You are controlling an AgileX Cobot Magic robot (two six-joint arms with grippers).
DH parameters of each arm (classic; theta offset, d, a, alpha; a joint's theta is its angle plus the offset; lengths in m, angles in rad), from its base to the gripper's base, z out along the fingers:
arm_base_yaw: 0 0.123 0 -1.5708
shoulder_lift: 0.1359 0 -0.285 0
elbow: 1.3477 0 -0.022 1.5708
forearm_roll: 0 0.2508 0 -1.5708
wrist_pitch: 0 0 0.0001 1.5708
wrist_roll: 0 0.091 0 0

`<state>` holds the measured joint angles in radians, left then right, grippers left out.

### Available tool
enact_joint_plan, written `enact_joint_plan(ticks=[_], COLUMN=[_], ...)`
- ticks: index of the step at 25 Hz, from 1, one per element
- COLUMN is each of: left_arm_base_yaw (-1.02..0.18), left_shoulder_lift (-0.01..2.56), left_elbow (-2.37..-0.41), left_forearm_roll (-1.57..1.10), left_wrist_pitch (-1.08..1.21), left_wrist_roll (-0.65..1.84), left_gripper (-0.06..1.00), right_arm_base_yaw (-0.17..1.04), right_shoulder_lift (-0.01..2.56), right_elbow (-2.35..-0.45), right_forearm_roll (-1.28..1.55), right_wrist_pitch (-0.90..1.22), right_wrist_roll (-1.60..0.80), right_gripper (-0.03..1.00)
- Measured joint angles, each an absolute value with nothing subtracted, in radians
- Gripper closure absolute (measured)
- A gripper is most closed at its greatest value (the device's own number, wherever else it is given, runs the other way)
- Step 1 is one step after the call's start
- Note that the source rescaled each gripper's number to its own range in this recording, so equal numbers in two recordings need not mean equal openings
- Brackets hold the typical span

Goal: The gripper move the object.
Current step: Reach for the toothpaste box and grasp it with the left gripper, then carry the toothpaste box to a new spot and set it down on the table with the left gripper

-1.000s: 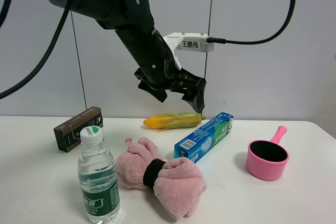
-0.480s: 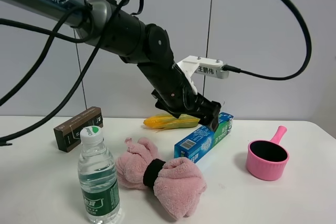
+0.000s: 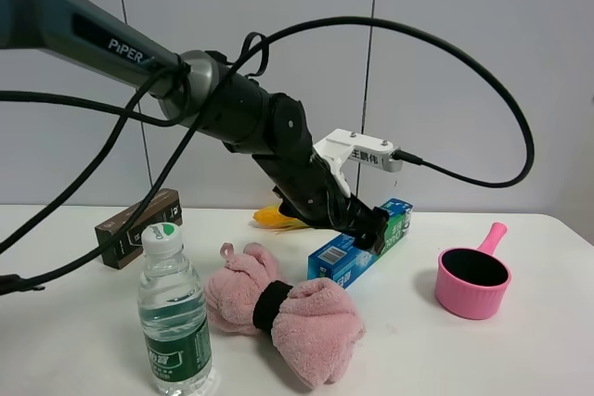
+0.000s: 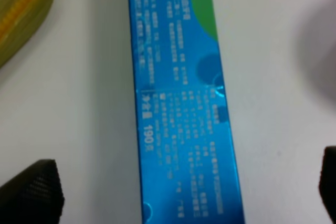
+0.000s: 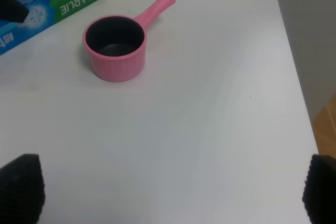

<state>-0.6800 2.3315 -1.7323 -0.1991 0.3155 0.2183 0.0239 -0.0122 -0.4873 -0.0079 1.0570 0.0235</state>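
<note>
My left gripper's fingers are still above the blue box's top side [image 3: 339, 255] [image 4: 186, 166], so it is too early to close on the box. The gripper lowers first.
The long blue and green toothpaste box [image 3: 348, 249] lies flat on the white table [image 3: 520, 350], right of centre. My left gripper [image 3: 368, 224] is low over its near half, open. In the left wrist view the box [image 4: 178, 103] runs between the two black fingertips [image 4: 31, 190], which stand wide on either side of it without touching. My right gripper [image 5: 170, 190] is open and empty above bare table. It does not show in the exterior high view. The box's green end [image 5: 58, 1] shows in the right wrist view.
A corn cob [image 3: 271, 217] lies just behind the left gripper, close beside the box [image 4: 21, 9]. A pink saucepan [image 3: 473, 280] sits at the right [image 5: 115, 45]. A pink towel bundle [image 3: 288, 308], a water bottle [image 3: 174, 317] and a dark brown box [image 3: 139, 227] lie to the left.
My left arm has come down and to the right, from above the corn to low over the toothpaste box. The box has not moved.
</note>
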Motion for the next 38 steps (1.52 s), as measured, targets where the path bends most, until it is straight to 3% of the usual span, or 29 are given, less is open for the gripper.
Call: enact_joint_plan(ticks=[18,20,22,25,26,38], left_arm_base_yaw=[-0.680,-0.680,-0.680,-0.680,-0.679,-0.680], left_shoulder_lift=[2.414,2.414,2.414,2.414,2.414,2.292], left_elbow=[-1.732,-1.732,-1.732,-1.732,-1.732,-1.733], left_forearm_roll=[-0.185,-0.185,-0.185,-0.185,-0.182,-0.182], left_wrist_pitch=[0.288,0.288,0.288,0.288,0.288,0.329], left_wrist_roll=[0.226,0.226,0.226,0.226,0.226,0.226], left_gripper=[-0.03,0.12,0.37,0.89,0.94,0.94], right_arm_base_yaw=[0.024,0.024,0.024,0.024,0.024,0.024], right_shoulder_lift=[-0.012,-0.012,-0.012,-0.012,-0.012,-0.012], right_elbow=[-0.487,-0.487,-0.487,-0.487,-0.487,-0.487], right_forearm_roll=[-0.008,-0.008,-0.008,-0.008,-0.008,-0.008], right_wrist_pitch=[1.057,1.057,1.057,1.057,1.057,1.057], right_wrist_roll=[0.024,0.024,0.024,0.024,0.024,0.024], right_gripper=[-0.03,-0.03,-0.03,-0.03,-0.03,-0.03])
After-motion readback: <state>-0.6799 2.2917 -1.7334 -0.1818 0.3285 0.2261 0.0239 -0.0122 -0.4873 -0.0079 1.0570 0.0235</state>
